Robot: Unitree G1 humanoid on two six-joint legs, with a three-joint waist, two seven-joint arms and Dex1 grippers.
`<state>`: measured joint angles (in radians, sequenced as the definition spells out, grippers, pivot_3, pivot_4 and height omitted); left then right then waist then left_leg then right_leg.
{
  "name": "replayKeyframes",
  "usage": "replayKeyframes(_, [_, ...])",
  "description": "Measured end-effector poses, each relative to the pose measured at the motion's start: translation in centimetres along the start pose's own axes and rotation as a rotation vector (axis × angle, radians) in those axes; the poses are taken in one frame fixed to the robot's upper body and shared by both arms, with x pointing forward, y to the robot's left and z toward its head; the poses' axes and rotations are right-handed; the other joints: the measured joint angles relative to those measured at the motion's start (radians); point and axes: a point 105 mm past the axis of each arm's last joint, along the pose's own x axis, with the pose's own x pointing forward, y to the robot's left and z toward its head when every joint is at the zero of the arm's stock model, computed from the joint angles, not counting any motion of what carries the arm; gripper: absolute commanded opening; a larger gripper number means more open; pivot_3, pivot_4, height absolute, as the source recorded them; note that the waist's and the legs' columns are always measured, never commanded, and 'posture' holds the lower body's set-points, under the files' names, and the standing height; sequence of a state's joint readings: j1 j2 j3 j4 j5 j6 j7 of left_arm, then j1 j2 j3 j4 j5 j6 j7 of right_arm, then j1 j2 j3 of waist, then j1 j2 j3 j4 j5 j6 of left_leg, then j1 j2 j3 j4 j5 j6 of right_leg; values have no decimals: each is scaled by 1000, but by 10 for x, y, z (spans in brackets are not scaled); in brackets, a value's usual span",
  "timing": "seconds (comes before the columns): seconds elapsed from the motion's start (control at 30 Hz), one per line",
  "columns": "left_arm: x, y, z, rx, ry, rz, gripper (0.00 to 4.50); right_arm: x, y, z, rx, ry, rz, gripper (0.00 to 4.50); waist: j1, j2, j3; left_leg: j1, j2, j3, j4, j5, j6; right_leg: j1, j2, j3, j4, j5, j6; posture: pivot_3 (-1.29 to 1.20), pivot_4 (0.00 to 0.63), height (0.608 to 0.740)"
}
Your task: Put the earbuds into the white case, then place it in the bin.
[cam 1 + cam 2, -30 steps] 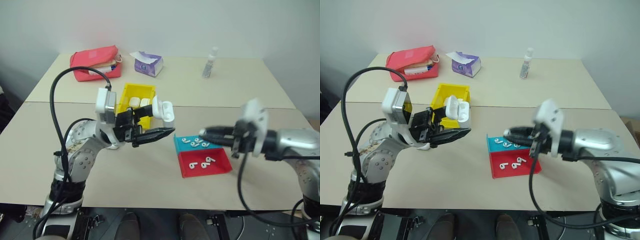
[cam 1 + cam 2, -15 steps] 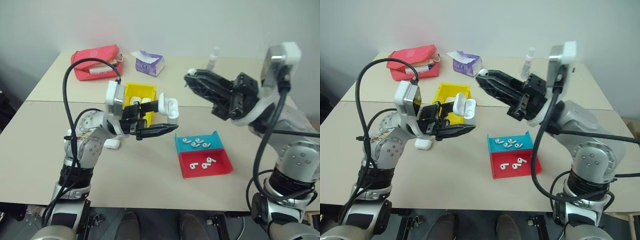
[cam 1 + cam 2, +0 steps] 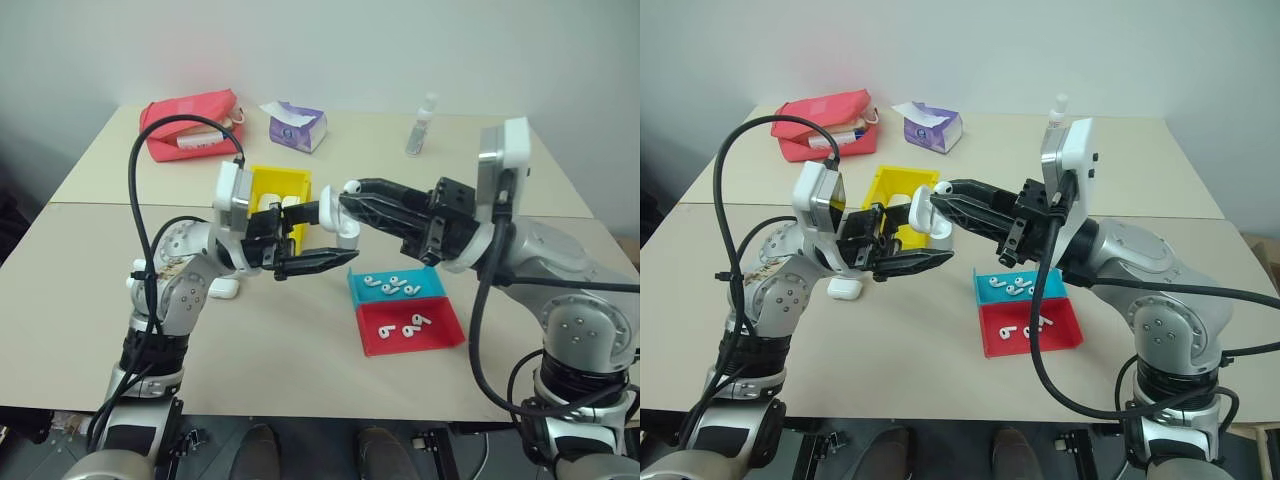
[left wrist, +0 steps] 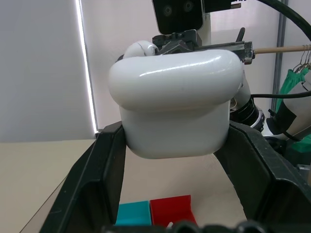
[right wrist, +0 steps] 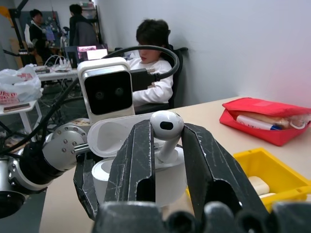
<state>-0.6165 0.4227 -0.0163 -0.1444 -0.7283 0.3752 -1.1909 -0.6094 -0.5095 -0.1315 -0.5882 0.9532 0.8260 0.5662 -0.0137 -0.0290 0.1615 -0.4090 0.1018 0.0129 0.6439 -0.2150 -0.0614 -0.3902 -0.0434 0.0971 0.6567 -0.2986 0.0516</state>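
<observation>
The earbud's stem (image 5: 168, 148) sits inside the white case's slot (image 5: 171, 157) in the right wrist view and the earbud would stay there, so it is time for my right gripper to open.
My left gripper (image 3: 336, 237) is shut on the white case (image 3: 344, 222) and holds it in the air in front of the yellow bin (image 3: 262, 181), lid open. In the left wrist view the case (image 4: 175, 102) sits between the two black fingers. My right gripper (image 3: 345, 191) reaches in from the right, shut on one earbud (image 5: 166, 127), with its tips right at the open case (image 5: 111, 137). Several more earbuds (image 3: 395, 287) lie in the teal tray (image 3: 432, 273) and the red tray (image 3: 450, 335).
White cases (image 3: 278, 204) lie inside the bin, and another case (image 3: 224, 289) rests on the table by my left arm. A red pouch (image 3: 190, 125), a tissue pack (image 3: 297, 127) and a small bottle (image 3: 422, 125) stand at the back. People (image 5: 153, 73) sit beyond the table.
My right gripper has risen from the teal tray with an earbud and swung left to the open case. The left gripper holds the case in much the same place.
</observation>
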Motion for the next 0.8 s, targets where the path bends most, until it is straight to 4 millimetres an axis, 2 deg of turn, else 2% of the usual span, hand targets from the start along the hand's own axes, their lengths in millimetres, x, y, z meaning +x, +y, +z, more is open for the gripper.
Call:
replayKeyframes(0.2, [0, -2, -2, 0, 5, 2, 2745, -1, 1, -1, -27, 17, 13, 627, 0, 0, 0, 0, 0, 0, 0, 0, 0, 0, 0, 0, 0, 0, 0, 0, 150, 740])
replayKeyframes(0.57, [4, -2, 2, 15, 18, 10, 2745, -3, 13, -4, -67, 51, 108, 4276, 0, 0, 0, 0, 0, 0, 0, 0, 0, 0, 0, 0, 0, 0, 0, 0, 150, 740])
replayKeyframes(0.6, [5, -3, 5, 23, 13, 6, 2745, -2, 13, -6, -65, 59, 106, 4439, 0, 0, 0, 0, 0, 0, 0, 0, 0, 0, 0, 0, 0, 0, 0, 0, 150, 740])
replayKeyframes(0.8, [8, -3, 11, 42, 5, 0, 2745, -1, 11, -10, -42, 67, 91, 4439, 0, 0, 0, 0, 0, 0, 0, 0, 0, 0, 0, 0, -1, 0, 0, 0, 150, 740])
